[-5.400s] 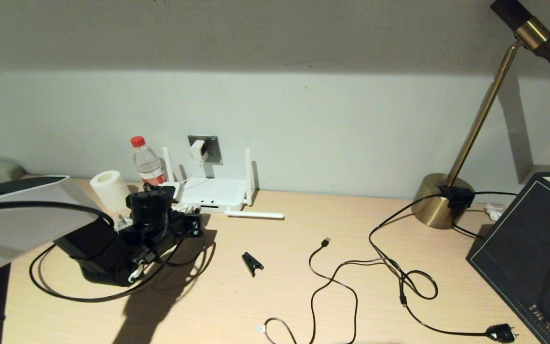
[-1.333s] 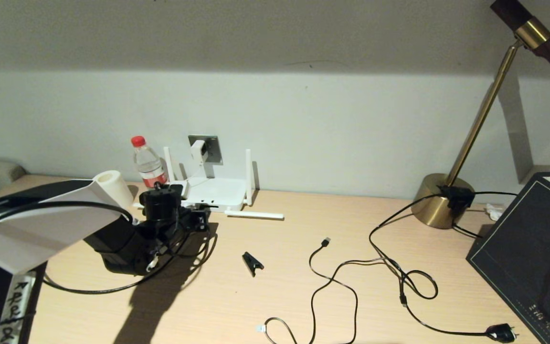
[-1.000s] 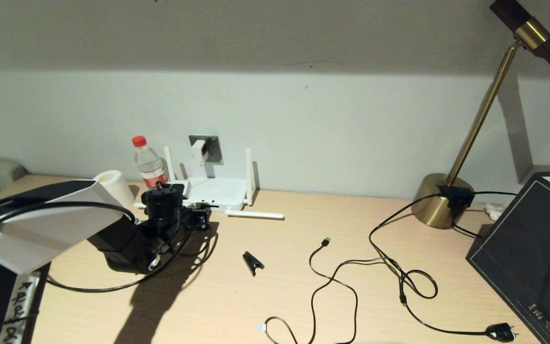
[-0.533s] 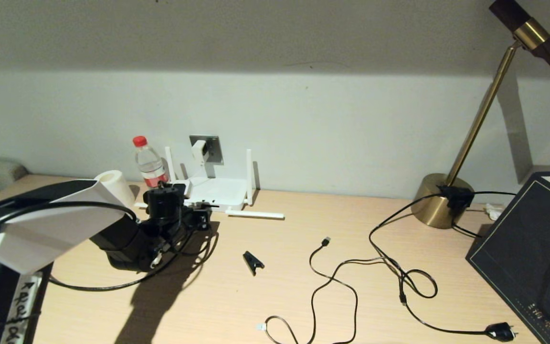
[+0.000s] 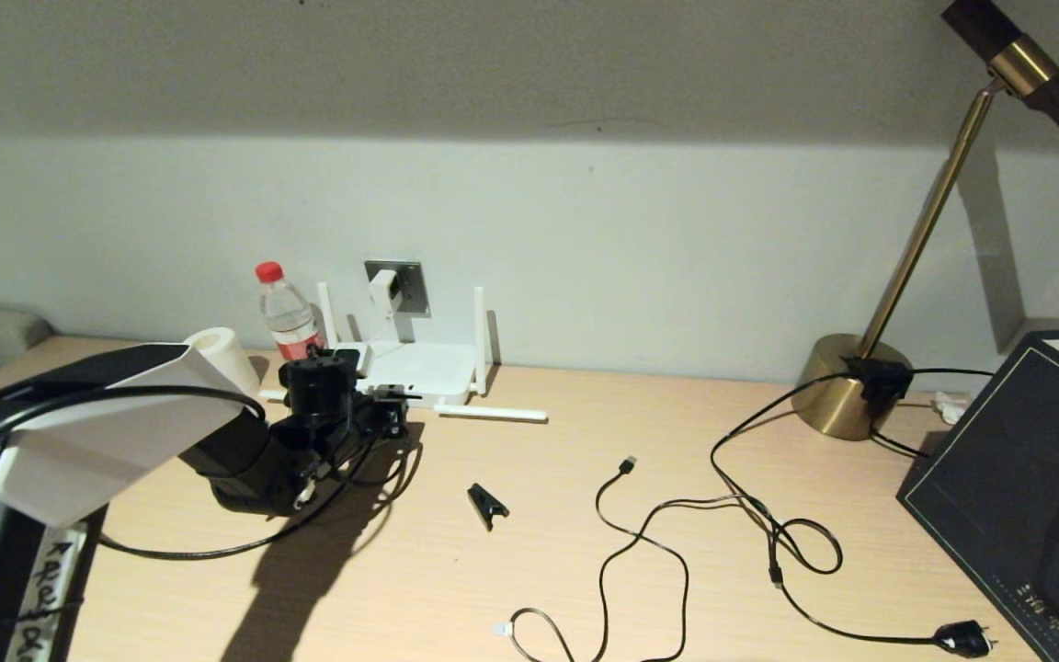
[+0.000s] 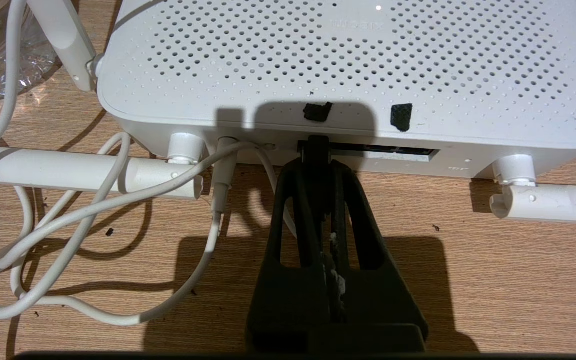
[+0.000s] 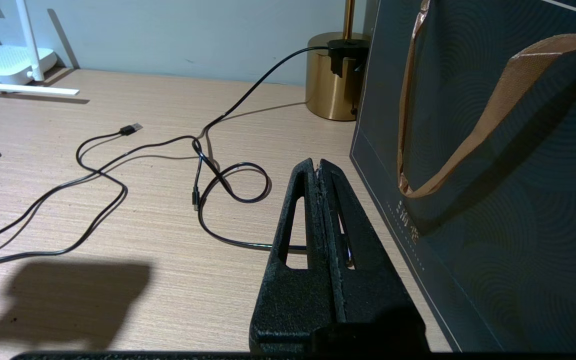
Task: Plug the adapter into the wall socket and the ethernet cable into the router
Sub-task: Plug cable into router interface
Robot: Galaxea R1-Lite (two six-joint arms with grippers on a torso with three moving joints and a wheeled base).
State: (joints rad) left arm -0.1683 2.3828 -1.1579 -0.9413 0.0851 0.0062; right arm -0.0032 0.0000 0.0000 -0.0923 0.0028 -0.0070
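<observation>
The connector's tip (image 6: 318,145) sits inside the router's port slot (image 6: 385,150) and the connector would stay seated, so it is time for my left gripper to release the connector.
The white router (image 5: 415,366) lies against the wall under the grey wall socket (image 5: 407,285). The white adapter (image 5: 382,289) sits in that socket, and its thin cord (image 6: 83,215) runs to the router's (image 6: 348,65) port edge. My left gripper (image 5: 391,416) is right at that edge. In the left wrist view it (image 6: 318,167) is shut on the black ethernet cable's connector (image 6: 316,149), whose tip is at the port slot. The cable (image 5: 189,554) loops back over the desk. My right gripper (image 7: 318,165) hangs shut and empty by the dark bag.
A water bottle (image 5: 286,313) and a paper roll (image 5: 217,354) stand left of the router. Two antennas lie flat on the desk. A black clip (image 5: 486,504), a thin USB cable (image 5: 640,542), a mains plug (image 5: 966,639), a brass lamp base (image 5: 847,386) and a dark bag (image 5: 1017,487) fill the right.
My left arm has crept forward and to the right, bringing the held connector up to the router's port edge. The cable loop trails after it.
</observation>
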